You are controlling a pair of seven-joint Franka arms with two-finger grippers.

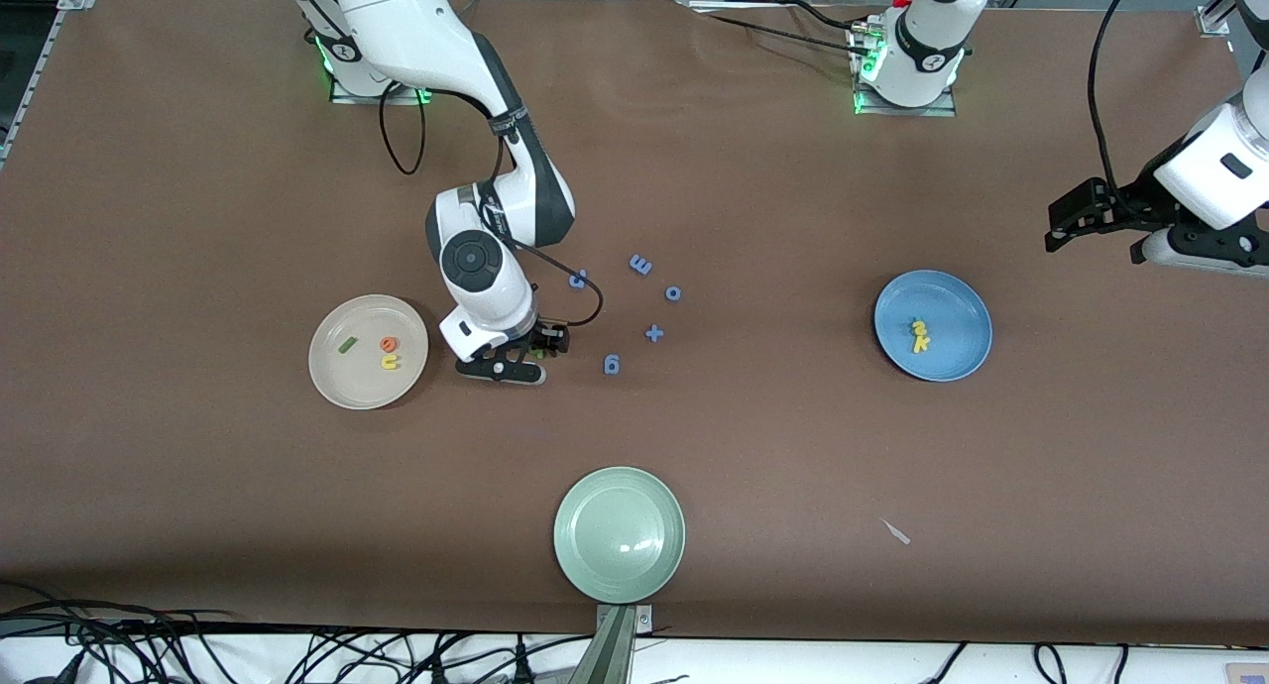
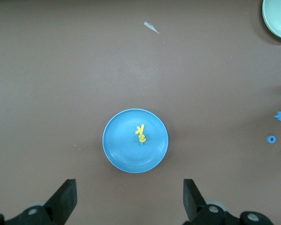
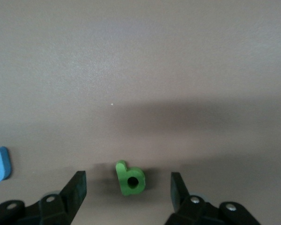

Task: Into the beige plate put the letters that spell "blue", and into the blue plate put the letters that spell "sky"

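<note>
The green "b" has my right fingers around its sides and level with it in the right wrist view, so my right gripper is ready to close on it.
My right gripper (image 1: 530,355) is down at the table beside the beige plate (image 1: 347,379), toward the right arm's end. It is open around the green "b" (image 3: 130,178), which lies flat between the fingers and touches neither. In the beige plate lie the olive "l" (image 1: 347,345), the orange "e" (image 1: 388,344) and the yellow "u" (image 1: 391,362). The blue plate (image 1: 954,299) holds the yellow "s" and "k" (image 2: 140,132), with a teal bit (image 2: 141,143) showing under them. My left gripper (image 2: 130,199) waits open in the air, past the blue plate toward the left arm's end.
Several blue letters and a plus sign (image 1: 653,333) lie mid-table; one blue letter (image 1: 612,365) is close to my right gripper. A pale green plate (image 1: 619,534) sits near the front edge. A small white scrap (image 1: 897,532) lies nearer the camera than the blue plate.
</note>
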